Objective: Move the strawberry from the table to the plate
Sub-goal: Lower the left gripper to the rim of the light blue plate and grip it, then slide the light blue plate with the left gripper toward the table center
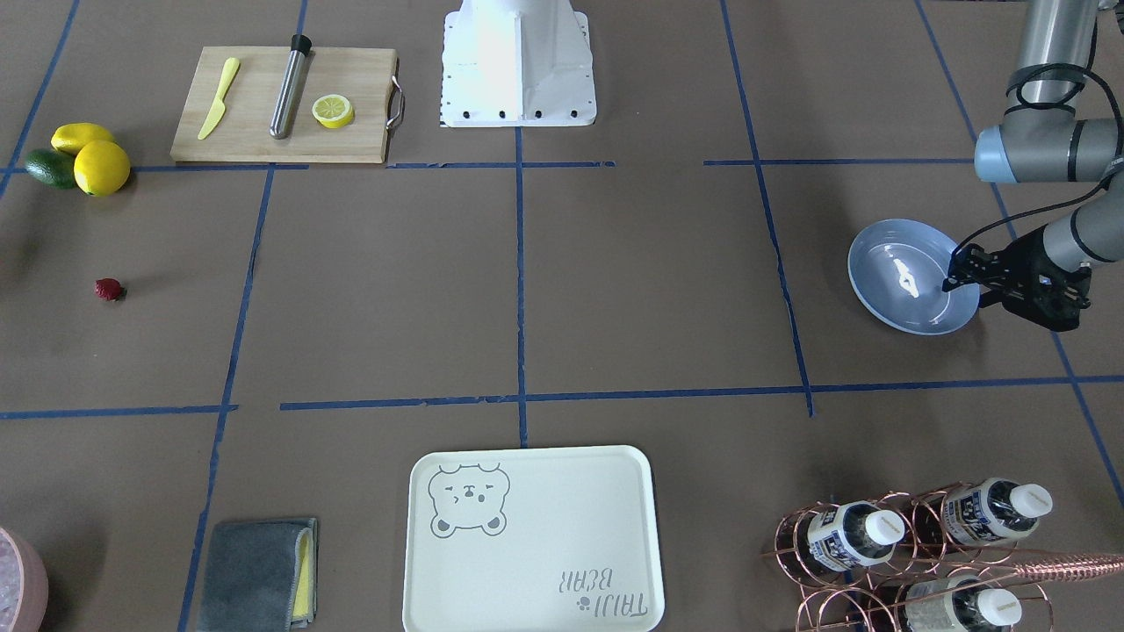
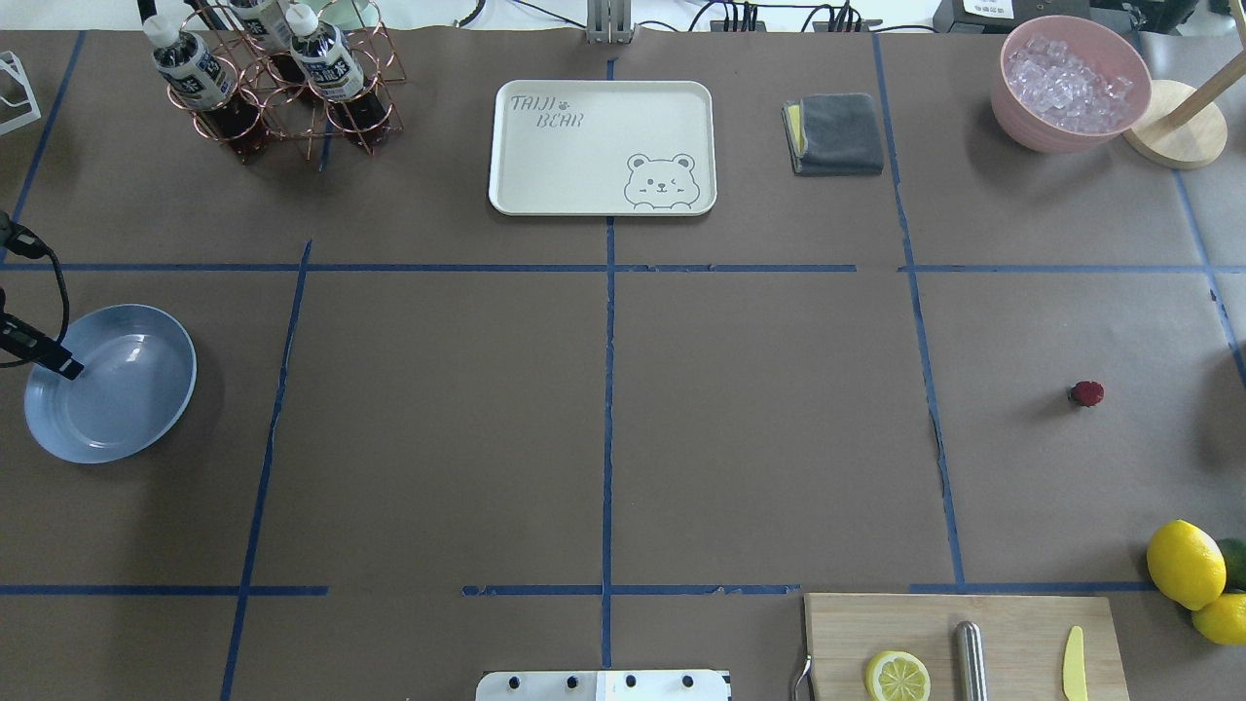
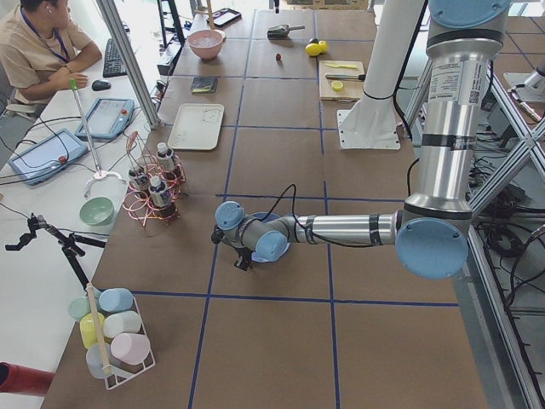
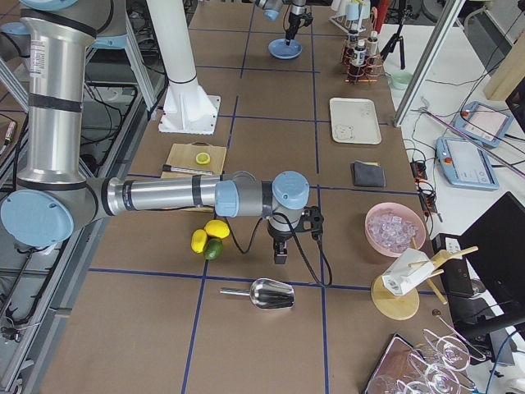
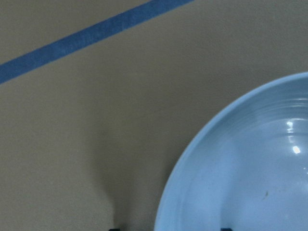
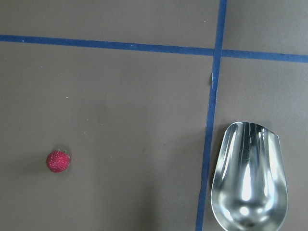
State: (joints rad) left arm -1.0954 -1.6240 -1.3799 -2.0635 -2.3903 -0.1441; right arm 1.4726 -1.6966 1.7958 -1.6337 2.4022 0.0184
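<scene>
My left gripper grabs the light-blue plate by its rim [image 5: 175, 178] next, to bring the plate in reach for the strawberry.
The strawberry [image 1: 109, 289] [image 2: 1086, 392], small and dark red, lies alone on the brown table [image 1: 650, 290] on the robot's right side. It also shows low on the left in the right wrist view [image 6: 58, 161]. The light-blue plate [image 1: 909, 279] [image 2: 107, 382] [image 5: 240, 178] sits far across the table on the robot's left and holds nothing. My left gripper [image 1: 952, 270] [image 2: 66, 367] is open at the plate's edge, its fingers standing on either side of the rim. My right gripper [image 4: 280, 256] points down well above the table, wide open.
A metal scoop [image 6: 250, 178] [image 4: 262, 293] lies near the right gripper. Lemons and a green fruit [image 1: 83, 158] sit beyond the strawberry, beside a cutting board [image 1: 281, 105]. A cream bear tray [image 1: 531, 540], a bottle rack [image 1: 913, 544], a grey cloth [image 1: 259, 575] and an ice bowl [image 2: 1071, 83] line the far side.
</scene>
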